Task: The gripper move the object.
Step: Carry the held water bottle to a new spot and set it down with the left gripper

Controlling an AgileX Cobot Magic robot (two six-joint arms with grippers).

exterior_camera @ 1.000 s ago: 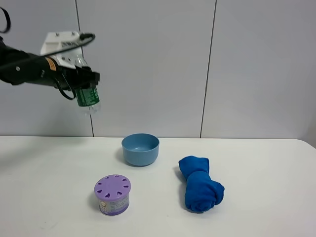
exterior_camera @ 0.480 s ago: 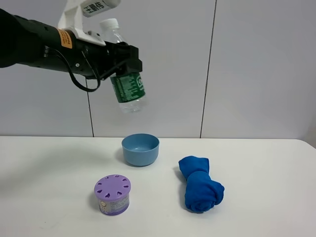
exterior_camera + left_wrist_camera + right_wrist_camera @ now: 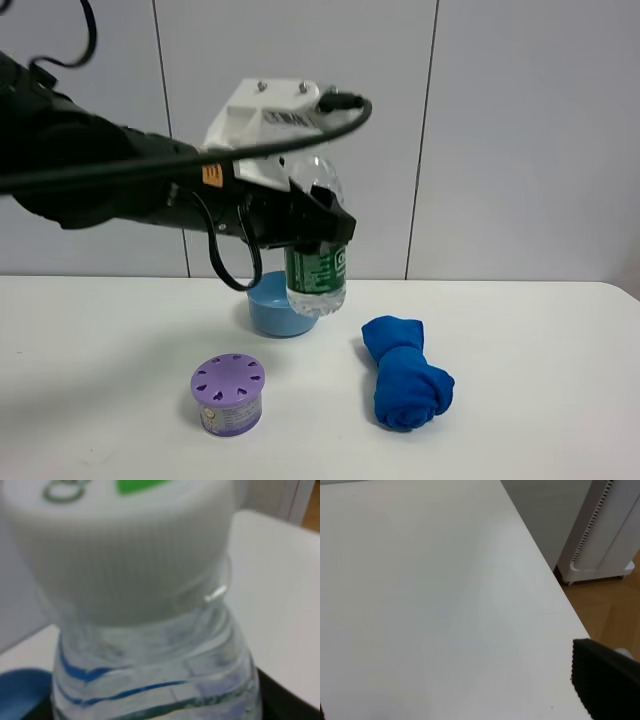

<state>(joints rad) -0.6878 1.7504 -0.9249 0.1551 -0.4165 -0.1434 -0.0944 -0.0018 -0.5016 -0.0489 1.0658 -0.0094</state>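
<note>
The bottle's base hangs in the air above the white table beside the blue bowl (image 3: 265, 311), so it's too early to let go and the bottle stays in my left gripper for now. I should lower the bottle about 11 cm first, then open the gripper.
My left gripper (image 3: 316, 232), black jaws under a white housing on a thick black arm, is shut on the clear water bottle (image 3: 317, 278) with the green label. It holds the bottle upright in the air, its base in front of the right part of the blue bowl (image 3: 265, 311). In the left wrist view the bottle's white cap (image 3: 125, 545) fills the frame, with the bowl's rim (image 3: 20, 692) beside it. My right gripper (image 3: 462, 707) is out of the exterior high view. Its black fingertip (image 3: 605, 685) shows over bare white table, jaws wide apart and empty.
A purple round container (image 3: 229, 393) stands at the front left of the white table (image 3: 540, 400). A rolled blue cloth (image 3: 405, 385) lies right of the bowl. In the right wrist view the table's edge (image 3: 547, 570) runs beside a white appliance (image 3: 600, 530) on a wooden floor.
My left gripper has carried the bottle right and down, from high at the upper left to above the table beside the blue bowl. The bottle has turned from tilted to upright.
</note>
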